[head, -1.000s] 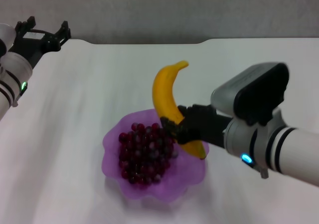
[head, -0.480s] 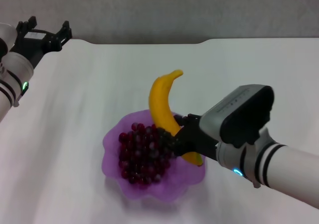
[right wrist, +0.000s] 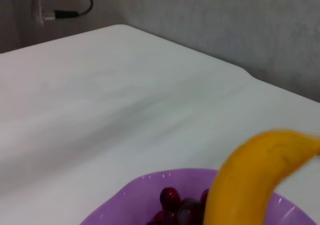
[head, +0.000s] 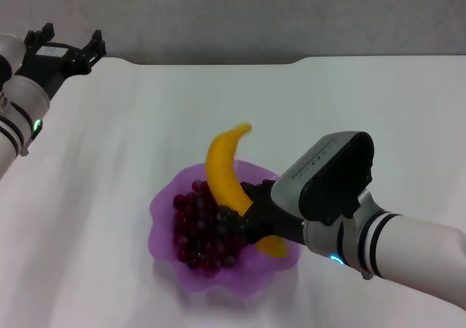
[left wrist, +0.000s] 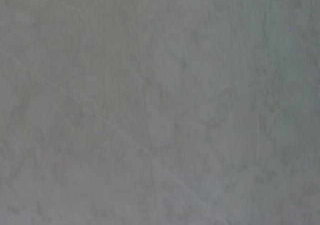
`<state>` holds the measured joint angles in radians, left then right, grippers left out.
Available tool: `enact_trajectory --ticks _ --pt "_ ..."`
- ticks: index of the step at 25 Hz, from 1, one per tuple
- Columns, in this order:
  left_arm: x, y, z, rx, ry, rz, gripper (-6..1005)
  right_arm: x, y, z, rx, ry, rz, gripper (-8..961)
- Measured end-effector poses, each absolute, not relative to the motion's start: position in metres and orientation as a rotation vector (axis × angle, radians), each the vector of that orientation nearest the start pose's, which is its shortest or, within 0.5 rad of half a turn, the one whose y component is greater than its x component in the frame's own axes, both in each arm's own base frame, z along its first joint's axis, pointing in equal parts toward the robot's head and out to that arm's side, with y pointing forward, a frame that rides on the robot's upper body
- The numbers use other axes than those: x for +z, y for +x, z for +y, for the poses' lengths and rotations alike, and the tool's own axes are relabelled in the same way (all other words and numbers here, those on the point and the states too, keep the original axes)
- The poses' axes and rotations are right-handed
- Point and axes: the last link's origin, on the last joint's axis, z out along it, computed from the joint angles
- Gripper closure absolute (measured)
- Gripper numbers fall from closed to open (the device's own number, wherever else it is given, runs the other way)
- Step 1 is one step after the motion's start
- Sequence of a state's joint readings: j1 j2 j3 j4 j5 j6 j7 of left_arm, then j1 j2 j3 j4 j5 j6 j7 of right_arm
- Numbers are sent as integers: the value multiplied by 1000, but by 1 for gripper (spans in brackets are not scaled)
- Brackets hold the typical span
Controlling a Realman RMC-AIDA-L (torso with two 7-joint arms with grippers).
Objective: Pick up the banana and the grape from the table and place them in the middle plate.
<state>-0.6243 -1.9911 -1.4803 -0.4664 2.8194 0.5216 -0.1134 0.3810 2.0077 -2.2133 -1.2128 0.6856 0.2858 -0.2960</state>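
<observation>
I should open my right gripper now, because the banana's lower end (head: 271, 247) is inside the purple plate's rim (head: 287, 264) and the banana would rest next to the grapes.
The purple scalloped plate (head: 164, 229) sits at the front middle of the white table (head: 349, 102). The dark red grape bunch (head: 204, 229) lies inside it. My right gripper (head: 247, 215) is shut on the yellow banana (head: 222, 171) and holds it tilted over the plate's right side, its lower end above the rim. The right wrist view shows the banana (right wrist: 250, 177) close up above the plate (right wrist: 130, 202) and grapes (right wrist: 172, 205). My left gripper (head: 64, 45) is open and empty, parked at the table's far left corner.
The table's back edge meets a grey wall (head: 233, 14). The left wrist view shows only a grey surface (left wrist: 160, 105).
My right gripper has carried the banana left and down, from the plate's right edge to over the plate next to the grapes. The left arm has not moved.
</observation>
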Motion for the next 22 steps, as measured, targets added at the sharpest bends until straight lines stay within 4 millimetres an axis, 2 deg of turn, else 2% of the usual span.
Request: enact_trajectory --ticks 4,7,11,15,18,22 --pt "30 -265 453 -538 -1661 -562 120 -122 172 324 187 -2452 579 426" --pt "30 -264 454 -539 -1661 -561 120 -122 170 324 191 -2453 570 197" --pt "31 -265 452 -542 -1658 -562 120 -115 160 328 232 -2439 520 140" --pt "32 -266 452 -542 -1653 -565 121 -90 153 339 295 -2352 446 84" --pt "33 -267 452 -543 -1649 -568 121 -62 152 347 357 -2236 400 41" --pt "33 -271 450 -538 -1640 -578 121 -33 159 358 419 -2106 396 41"
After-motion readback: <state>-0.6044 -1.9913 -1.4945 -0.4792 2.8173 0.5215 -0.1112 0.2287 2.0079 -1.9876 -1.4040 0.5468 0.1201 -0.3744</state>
